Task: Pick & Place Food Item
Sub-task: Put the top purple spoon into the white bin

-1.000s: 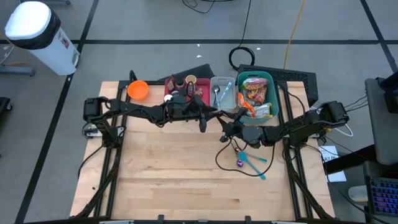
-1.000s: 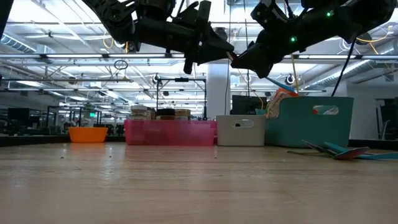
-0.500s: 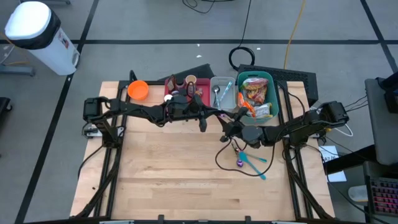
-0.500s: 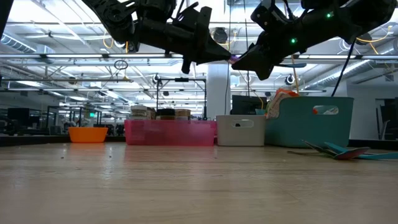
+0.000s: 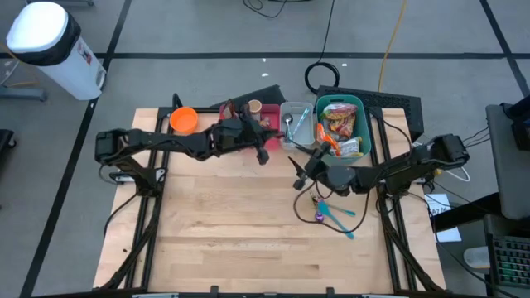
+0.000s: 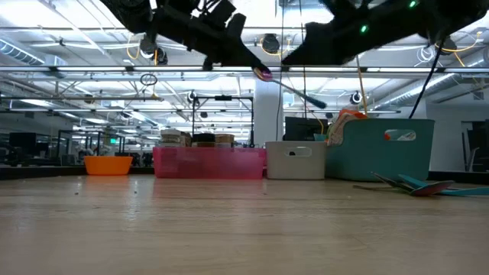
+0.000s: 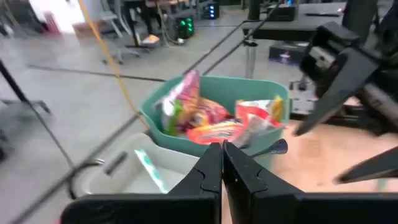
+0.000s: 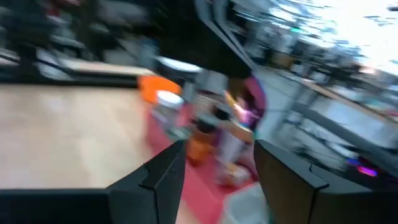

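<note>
The utensil's rounded end [image 7: 280, 147] reaches past the grey bin's rim [image 7: 178, 154], so my left gripper moves the utensil over that bin before releasing it.
Several bright snack packets [image 5: 339, 124] [image 7: 205, 121] fill the teal bin [image 5: 318, 124] at the table's far right. My left gripper [image 5: 263, 156] [image 7: 224, 152] hovers high over the table near the pink bin [image 6: 206, 162] and is shut on a thin dark spoon-like utensil [image 6: 306, 95]. To its right, in front of the teal bin, my right gripper [image 5: 296, 180] [image 8: 214, 168] hangs open with nothing between its fingers. My left gripper pinches one end of the thin utensil [image 7: 233, 148] between its two fingertips. The fingers lie about level and point toward the teal bin. The utensil sticks out beyond them, slanting down toward its rounded free end [image 7: 278, 147], well clear of the table.
A grey bin [image 5: 294, 124] with utensils stands between the pink and teal bins. An orange bowl [image 5: 183, 120] sits at the far left. Teal spoons [image 5: 338, 213] and a small purple thing [image 5: 319, 217] lie near the right edge. Bare wood lies in the middle and near part.
The two grippers stood tip to tip around the utensil. My left gripper has shut on it, then risen and drawn back toward the table's left with it. My right gripper has rolled about its own line and now stands apart from the utensil.
</note>
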### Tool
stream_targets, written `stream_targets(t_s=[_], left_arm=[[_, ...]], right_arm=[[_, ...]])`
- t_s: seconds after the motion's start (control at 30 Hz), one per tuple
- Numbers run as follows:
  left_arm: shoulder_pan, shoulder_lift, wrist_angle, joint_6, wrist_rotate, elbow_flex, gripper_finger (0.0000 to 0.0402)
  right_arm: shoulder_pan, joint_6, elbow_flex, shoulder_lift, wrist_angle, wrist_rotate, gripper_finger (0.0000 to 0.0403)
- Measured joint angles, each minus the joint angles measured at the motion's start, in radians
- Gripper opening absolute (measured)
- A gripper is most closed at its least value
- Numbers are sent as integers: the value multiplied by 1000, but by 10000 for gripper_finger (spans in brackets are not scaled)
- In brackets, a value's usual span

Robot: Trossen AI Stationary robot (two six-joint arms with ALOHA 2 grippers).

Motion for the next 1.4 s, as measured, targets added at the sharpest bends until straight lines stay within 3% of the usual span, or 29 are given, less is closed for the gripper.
stream_targets(t_s=[0.17,0.3,0.43,0.63,0.9,1.4], left_arm=[[30,-49,-122,94,-24,42,1],[60,-24,-387,152,-24,219,1],[81,62,-580,239,-23,398,1],[133,221,-596,308,-24,571,1],[172,408,-649,346,-19,676,1],[102,430,-683,535,87,677,3]], right_arm=[[25,47,0,-116,-17,-137,186],[53,70,0,-216,-78,-208,187],[79,76,0,-267,-149,-207,185],[89,71,0,-285,-190,-206,175],[89,66,-1,-285,-206,-205,173],[88,57,-1,-285,-213,-205,169]])
